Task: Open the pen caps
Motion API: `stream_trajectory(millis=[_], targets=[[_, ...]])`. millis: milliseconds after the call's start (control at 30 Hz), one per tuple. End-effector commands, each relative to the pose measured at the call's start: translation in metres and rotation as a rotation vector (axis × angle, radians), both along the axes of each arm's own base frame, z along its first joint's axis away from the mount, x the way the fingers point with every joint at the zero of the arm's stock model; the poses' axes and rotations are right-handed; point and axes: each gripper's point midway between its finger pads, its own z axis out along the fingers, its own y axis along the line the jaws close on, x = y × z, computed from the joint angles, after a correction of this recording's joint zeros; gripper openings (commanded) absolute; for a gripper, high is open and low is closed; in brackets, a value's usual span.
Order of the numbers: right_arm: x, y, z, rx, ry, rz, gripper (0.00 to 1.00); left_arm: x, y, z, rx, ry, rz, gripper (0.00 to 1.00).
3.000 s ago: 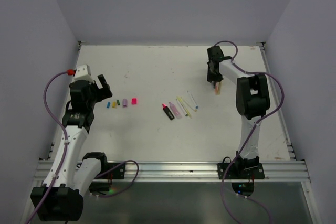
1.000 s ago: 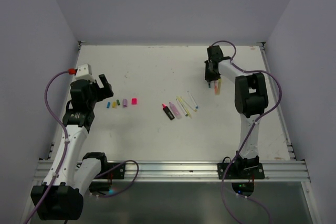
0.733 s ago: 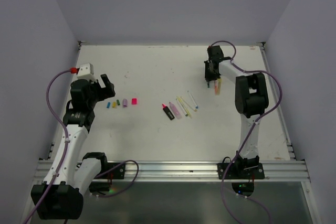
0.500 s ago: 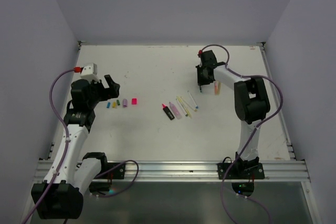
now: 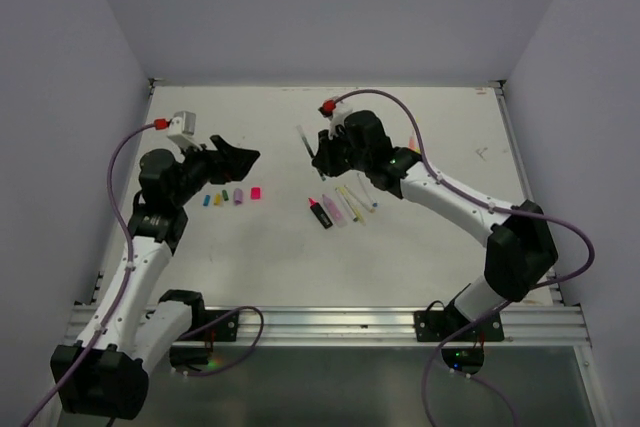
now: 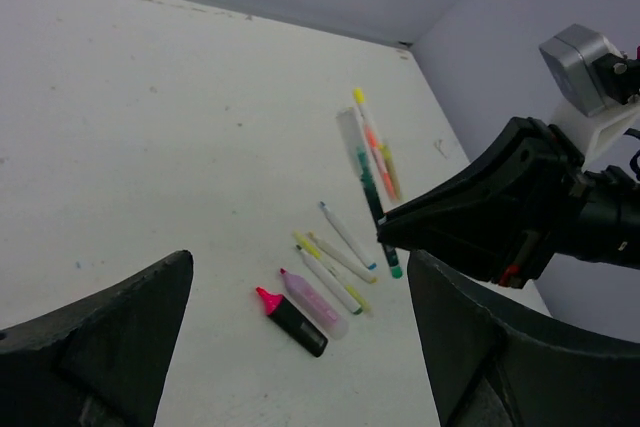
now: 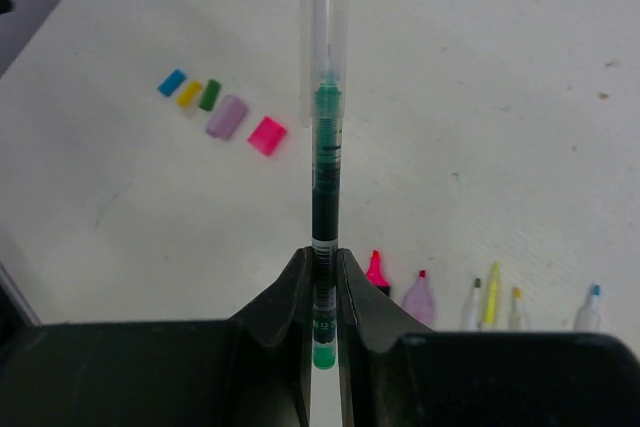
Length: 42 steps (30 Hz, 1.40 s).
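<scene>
Next, my left gripper will grab the green pen's cap to pull it open, leaving the pen's body to my right gripper.
My right gripper (image 7: pixel 322 267) is shut on a green pen (image 7: pixel 325 167), held in the air with its clear cap (image 7: pixel 325 37) on the far end. From above, that gripper (image 5: pixel 320 153) hovers over the table's middle and the green pen (image 5: pixel 303 139) points toward the back of the table, slightly left; the left gripper (image 5: pixel 238 157) is open and empty a short way off. In the left wrist view the green pen (image 6: pixel 372 197) juts from the right gripper's fingers (image 6: pixel 470 217). Loose pen caps (image 5: pixel 232 196) lie in a row: blue, yellow, green, lilac, pink. Uncapped pens (image 5: pixel 338 207) lie beside them.
A black-and-pink highlighter (image 6: pixel 292 319) and a lilac one (image 6: pixel 318 304) lie with thin white and yellow pens (image 6: pixel 335 267). More yellow and orange pens (image 6: pixel 378 152) lie farther back. White walls close in the table (image 5: pixel 420 247) on three sides.
The right arm has swung from the far right to the table's middle, carrying the green pen. The left gripper has tilted and reached right toward it, staying open.
</scene>
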Motion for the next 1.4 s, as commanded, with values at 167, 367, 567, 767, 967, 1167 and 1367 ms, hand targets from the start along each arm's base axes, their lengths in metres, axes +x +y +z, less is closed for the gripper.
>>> stream_trajectory(millis=[167,367,567,767,967,1167,1367], targets=[[-0.053,0.054,0.049,0.189,-0.156,0.151,0.00,-0.001,-0.052,0.034,-0.156,-0.034,-0.070,0.83],[-0.069,0.068,0.043,0.187,-0.161,0.186,0.00,0.003,-0.058,0.030,-0.179,-0.005,-0.013,0.71],[-0.078,0.077,0.044,0.189,-0.176,0.214,0.00,0.009,-0.064,0.020,-0.168,0.033,0.003,0.61],[-0.079,0.079,0.042,0.177,-0.181,0.213,0.00,0.012,-0.063,0.019,-0.166,0.032,0.032,0.48],[-0.085,0.082,0.036,0.168,-0.176,0.236,0.00,0.011,-0.059,0.021,-0.167,0.023,0.052,0.27],[-0.092,0.087,0.038,0.205,-0.169,0.253,0.06,0.007,-0.060,0.018,-0.167,0.018,0.042,0.01],[-0.088,0.092,0.047,0.237,-0.179,0.245,0.34,-0.002,-0.060,0.020,-0.168,0.002,0.015,0.00]])
